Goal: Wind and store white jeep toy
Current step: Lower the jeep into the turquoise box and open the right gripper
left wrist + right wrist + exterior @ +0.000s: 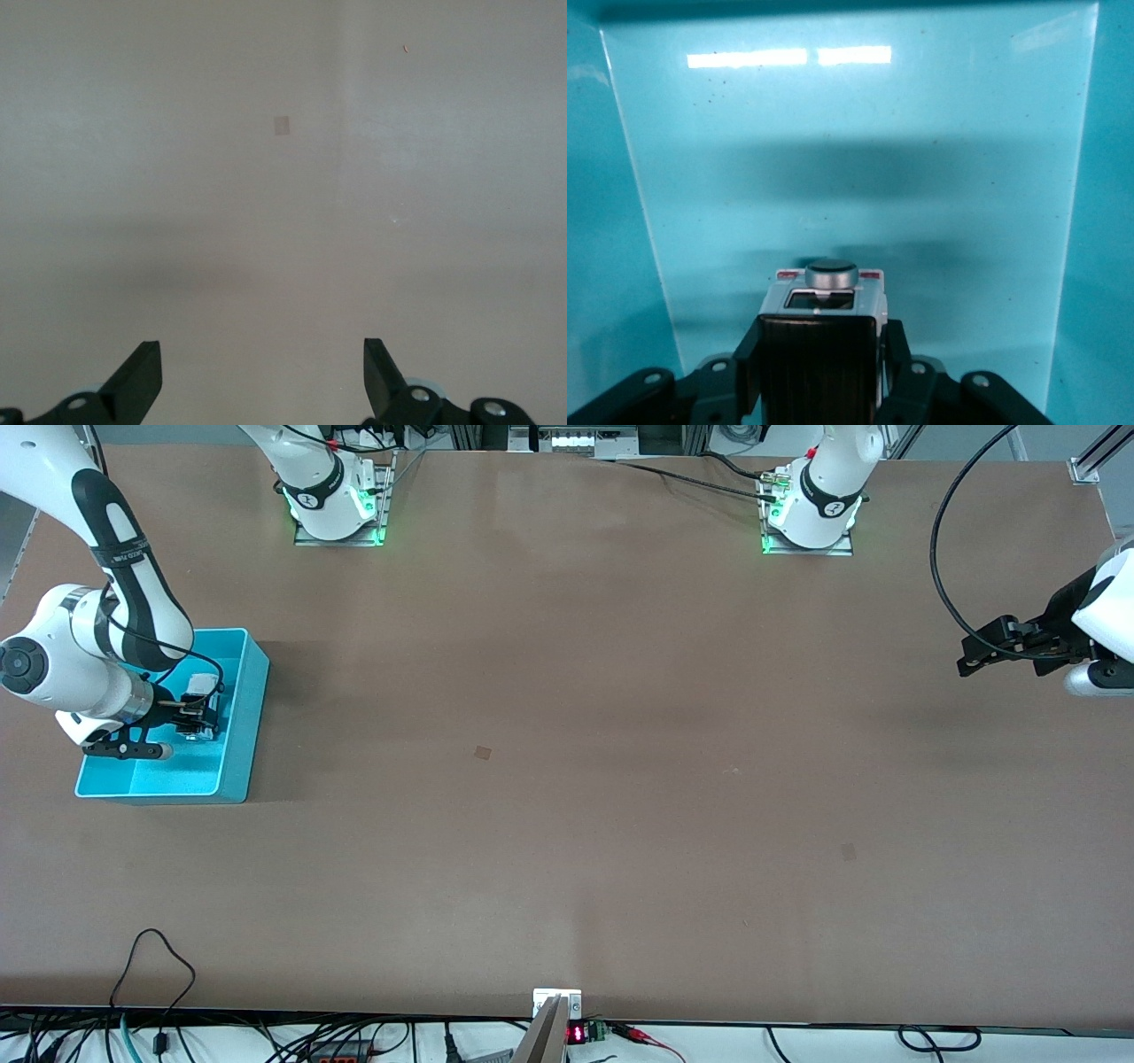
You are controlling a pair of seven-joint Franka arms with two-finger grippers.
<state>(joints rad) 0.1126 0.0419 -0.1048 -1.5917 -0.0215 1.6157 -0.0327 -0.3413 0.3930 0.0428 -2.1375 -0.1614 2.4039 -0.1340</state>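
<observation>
The white jeep toy [822, 299] is inside the bin's sides and would rest there, so it is time to open my right gripper now.
The white jeep toy [822, 299], with its black ribbed roof panel toward the camera, sits between the fingers of my right gripper [822, 347], which is shut on its sides. In the front view the right gripper [197, 710] holds the jeep [203, 685] inside the turquoise bin [251, 717] at the right arm's end of the table; I cannot tell whether the jeep touches the bin floor [850, 159]. My left gripper [981, 646] is open and empty, waiting above bare table at the left arm's end. Its fingers [142, 374] stand wide apart.
Two small darker square patches mark the brown tabletop [483, 753] [848, 851]; one shows in the left wrist view [282, 126]. Cables [155, 965] lie along the table edge nearest the front camera. The arm bases [337, 509] [811, 514] stand along the farthest edge.
</observation>
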